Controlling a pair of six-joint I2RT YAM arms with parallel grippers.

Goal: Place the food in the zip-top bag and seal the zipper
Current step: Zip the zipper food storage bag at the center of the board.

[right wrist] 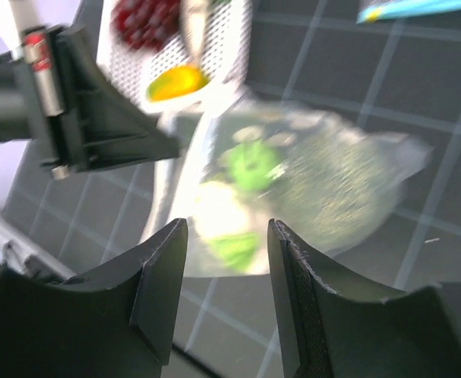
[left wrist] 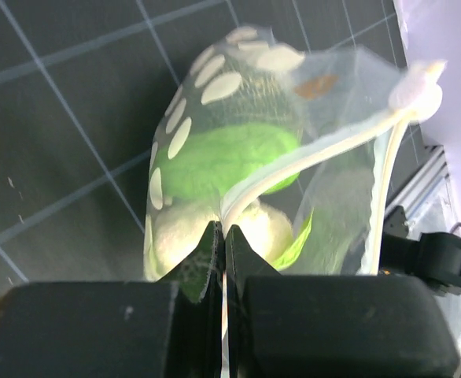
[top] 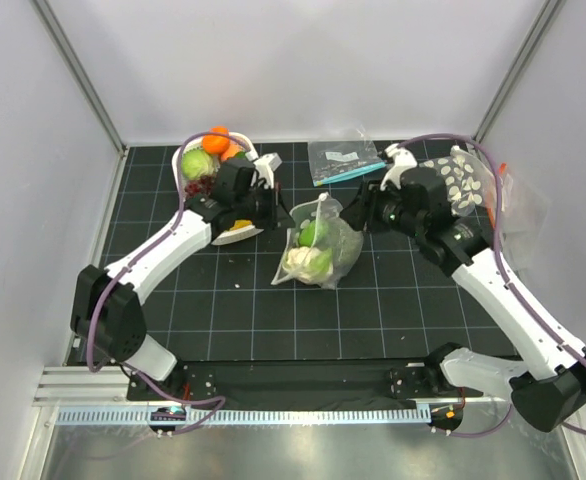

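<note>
My right gripper pinches the zip-top bag's white zipper at its end corner (top: 323,198) next, leaving the zipper's length free to seal.
The zip-top bag (top: 318,250) lies mid-table and holds a green piece (top: 313,233) and white cauliflower (top: 305,263). My left gripper (top: 279,214) is at the bag's upper left edge. In the left wrist view it (left wrist: 225,233) is shut on the white zipper (left wrist: 317,150), which runs up to the right over the green piece (left wrist: 230,157) and cauliflower (left wrist: 179,232). My right gripper (top: 354,214) is open and empty just right of the bag. In its blurred wrist view it (right wrist: 227,236) hangs above the bag (right wrist: 333,181).
A white basket (top: 269,160) at the back left holds orange, green and red toy food. A small clear bag with a teal strip (top: 343,160) lies at the back. A dotted bag with an orange-red strip (top: 468,180) lies at the right, under the right arm.
</note>
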